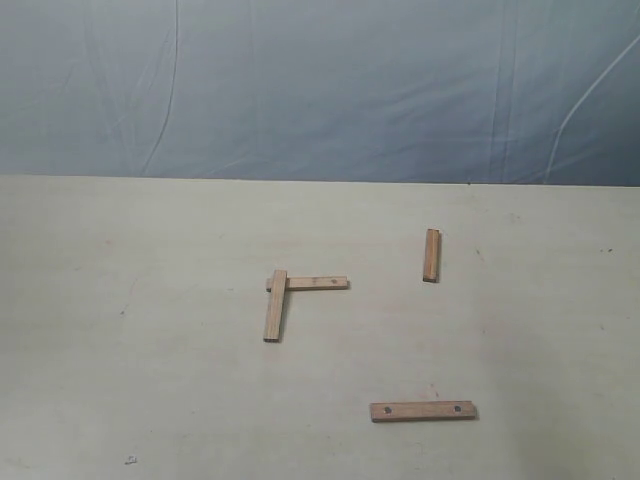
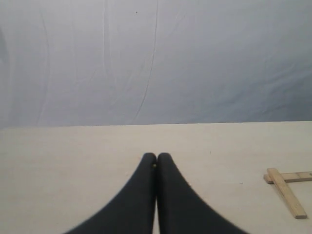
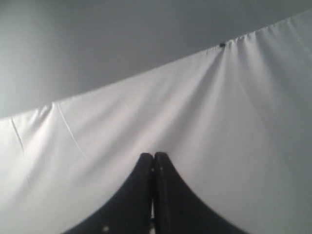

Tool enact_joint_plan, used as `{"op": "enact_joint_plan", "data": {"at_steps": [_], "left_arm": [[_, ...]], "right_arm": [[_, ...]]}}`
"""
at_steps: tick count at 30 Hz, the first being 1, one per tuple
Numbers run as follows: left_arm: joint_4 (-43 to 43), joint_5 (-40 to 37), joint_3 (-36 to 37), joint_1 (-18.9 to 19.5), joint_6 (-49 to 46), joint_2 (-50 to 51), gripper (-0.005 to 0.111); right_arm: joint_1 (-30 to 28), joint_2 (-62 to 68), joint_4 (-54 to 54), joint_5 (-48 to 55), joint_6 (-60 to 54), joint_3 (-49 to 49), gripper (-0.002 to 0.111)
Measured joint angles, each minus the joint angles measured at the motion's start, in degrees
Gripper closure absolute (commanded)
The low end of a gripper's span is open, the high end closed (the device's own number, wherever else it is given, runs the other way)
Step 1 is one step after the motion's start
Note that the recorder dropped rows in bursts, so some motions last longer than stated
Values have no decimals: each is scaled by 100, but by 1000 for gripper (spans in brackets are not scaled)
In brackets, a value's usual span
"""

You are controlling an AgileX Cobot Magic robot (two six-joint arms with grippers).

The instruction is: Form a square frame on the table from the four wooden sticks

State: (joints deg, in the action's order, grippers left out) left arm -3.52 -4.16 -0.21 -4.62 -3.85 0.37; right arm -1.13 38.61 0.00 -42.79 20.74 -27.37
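My right gripper should next build the frame's side onto the holed stick, so it should grab the lone stick by its long sides.
Four wooden sticks lie on the pale table. One stick runs front to back, its far end overlapping a crosswise stick, forming an L. A third stick lies alone to the right and farther back. A fourth stick, with a dark hole near each end, lies crosswise near the front. No square frame exists. Neither gripper shows in the exterior view. My left gripper is shut and empty above the table, the L-shaped sticks off to its side. My right gripper is shut, facing only the sheet.
A blue-grey sheet backdrop hangs behind the table's far edge. The right wrist view shows a white cloth and a grey wall behind it.
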Motion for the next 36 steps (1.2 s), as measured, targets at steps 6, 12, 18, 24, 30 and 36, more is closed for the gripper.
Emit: {"op": "enact_joint_plan", "data": {"at_steps": [6,12,18,24,30,36], "left_arm": [[0,-4,0,0,0,0,107],[0,-14,0,0,0,0,107],[0,-14,0,0,0,0,107],[0,-14,0,0,0,0,107],[0,-14,0,0,0,0,107],[0,-25,0,0,0,0,107]], "right_arm": [[97,2418,-977,2340,70,-1701,109],[639,4645,-1198,6495,-344,-3842,106],[1311,6436,-733,8871,-950,-5689,66],[1871,7759,-409,9438,-863,-6871,57],[2092,8807,-334,9506,-280,-7932,57],[2092,9685,-474,9670,26,-8938,57]]}}
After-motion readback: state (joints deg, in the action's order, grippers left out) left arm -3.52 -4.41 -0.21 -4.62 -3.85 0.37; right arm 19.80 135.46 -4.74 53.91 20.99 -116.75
